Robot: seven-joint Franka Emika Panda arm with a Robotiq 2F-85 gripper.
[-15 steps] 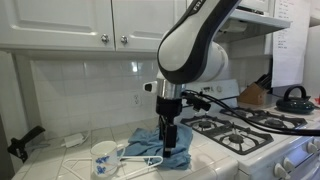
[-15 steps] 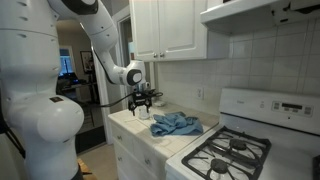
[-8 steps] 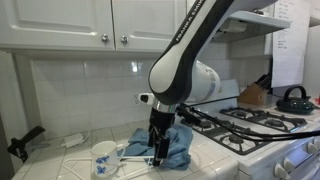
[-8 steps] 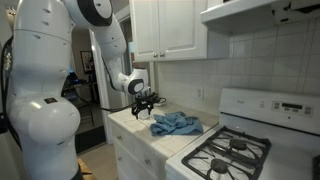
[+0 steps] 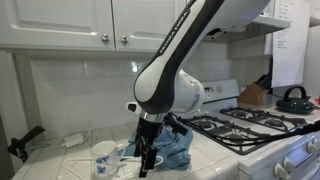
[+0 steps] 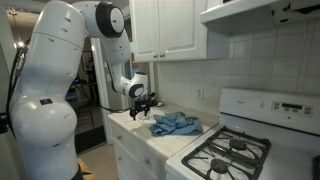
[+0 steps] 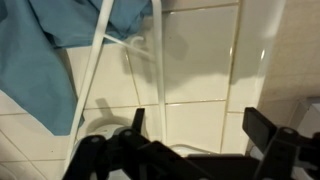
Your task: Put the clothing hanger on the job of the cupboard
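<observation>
I will next grab the clothing hanger by one white side bar near its end, so the hook stays free to hang on the cupboard knob.
A white clothing hanger (image 5: pixel 124 158) lies on the tiled counter, partly on top of a blue cloth (image 5: pixel 172 146). In the wrist view its white bars (image 7: pixel 94 75) run from the cloth (image 7: pixel 40 60) down across the tiles. My gripper (image 5: pixel 147 162) hangs low over the hanger, just left of the cloth, with its jaws open and empty. In the wrist view the gripper (image 7: pixel 200 130) straddles a bare tile, with one hanger bar beside its left finger. It also shows in an exterior view (image 6: pixel 140 110). The cupboard knobs (image 5: pixel 104 39) are on the white doors above the counter.
A white cup (image 5: pixel 103 154) stands on the counter beside the hanger. A gas stove (image 5: pixel 250 126) with a dark kettle (image 5: pixel 293 98) lies to the right. The cloth (image 6: pixel 177 124) and stove (image 6: pixel 236 150) show in an exterior view, under white cupboards (image 6: pixel 165 25).
My gripper has moved from over the blue cloth leftward and down toward the hanger and cup. The hanger and cloth have not moved.
</observation>
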